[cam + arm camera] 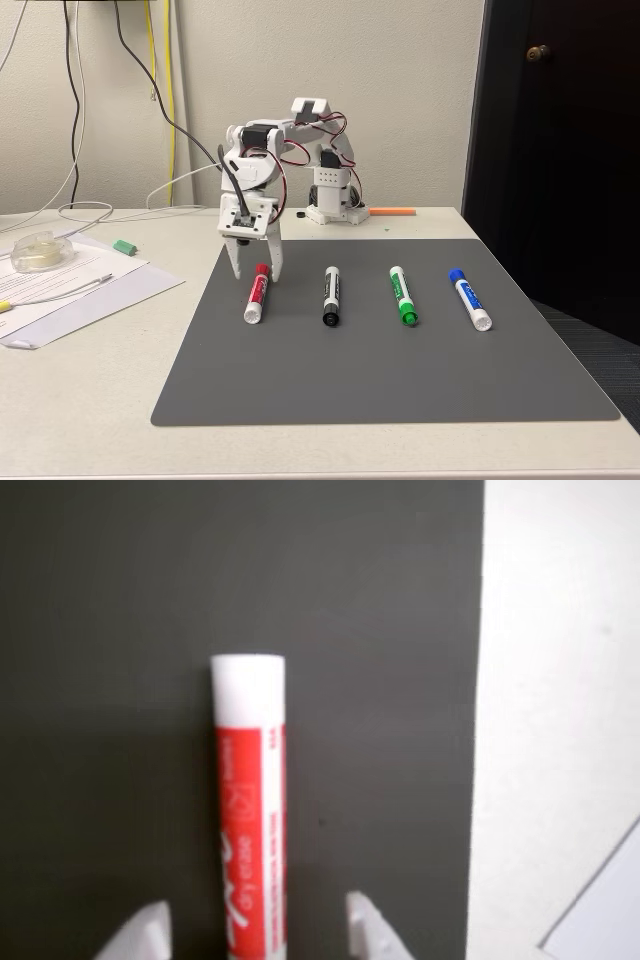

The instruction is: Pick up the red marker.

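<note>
The red marker is on the dark grey mat (390, 370). My gripper will next grab the marker by its red-labelled body (259, 290) to pick it up off the mat.
The red marker (256, 293) lies flat at the left end of a row on the dark grey mat (390, 370), its red cap pointing away from the fixed camera. My gripper (255, 272) hangs open over the cap end, one white finger on each side of it. In the wrist view the marker's white barrel and red label (250, 820) run up the middle, and two white fingertips (375, 925) flank it with a gap on both sides. The cap is out of that view.
On the mat to the right lie a black marker (331, 295), a green marker (403, 295) and a blue marker (469, 298). Papers (70, 285), a tape roll (40, 251) and cables sit at the left. A thin orange stick (392, 211) lies by the arm's base.
</note>
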Tool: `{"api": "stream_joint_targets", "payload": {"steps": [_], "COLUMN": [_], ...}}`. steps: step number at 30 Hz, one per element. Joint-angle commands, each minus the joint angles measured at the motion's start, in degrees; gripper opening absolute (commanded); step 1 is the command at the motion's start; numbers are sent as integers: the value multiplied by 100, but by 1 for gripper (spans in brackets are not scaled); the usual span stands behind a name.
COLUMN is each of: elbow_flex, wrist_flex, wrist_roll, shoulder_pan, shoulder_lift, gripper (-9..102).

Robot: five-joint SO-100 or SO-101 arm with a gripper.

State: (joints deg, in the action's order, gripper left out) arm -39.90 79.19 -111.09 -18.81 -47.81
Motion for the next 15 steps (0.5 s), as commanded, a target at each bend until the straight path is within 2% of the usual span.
{"api": "stream_joint_targets", "payload": {"steps": [1,15], "elbow_flex": [308,308], "wrist_flex": [105,-185], "wrist_roll": [44,211], "shoulder_pan": [44,176], "shoulder_lift": [-9,580], "gripper": [27,28]}}
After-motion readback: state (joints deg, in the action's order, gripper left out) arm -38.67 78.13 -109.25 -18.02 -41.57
